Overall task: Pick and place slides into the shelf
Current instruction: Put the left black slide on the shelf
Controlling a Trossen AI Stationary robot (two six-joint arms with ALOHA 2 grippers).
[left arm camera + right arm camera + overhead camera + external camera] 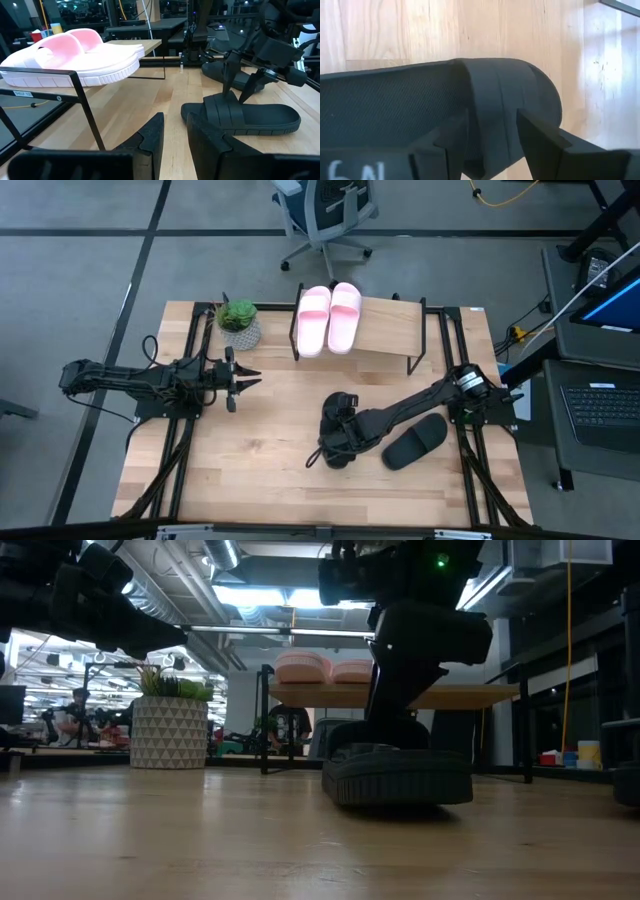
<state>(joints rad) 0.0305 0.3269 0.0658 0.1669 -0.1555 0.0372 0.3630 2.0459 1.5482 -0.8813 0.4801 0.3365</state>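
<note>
The black slide needs my right gripper on its wide strap [495,95] next, to go onto the shelf's wooden plank.
Two light pink slides [328,318] lie side by side, soles down, on the left end of the shelf's wooden plank [390,330]. One black slide [332,454] lies sole down on the table under my right gripper [337,432]. In the right wrist view the open fingers [492,145] stand down over its wide strap [495,95], near the rounded toe end. The second black slide [415,442] lies flat to its right. My left gripper [252,377] hovers open at the table's left, in front of the shelf, pointing right. My right gripper comes at the black slide from above, pointing down, one finger [227,80] over the strap's top [220,105] and the other [254,84] on its far side. I cannot tell whether the fingers touch the strap. The slide rests flat on the table.
A small potted plant [240,323] stands at the shelf's left end, near my left gripper. The shelf's thin black frame [82,100] rises close ahead of my left fingers. Bare wood spreads along the table's near edge [250,470]. An office chair [325,215] stands beyond the table.
</note>
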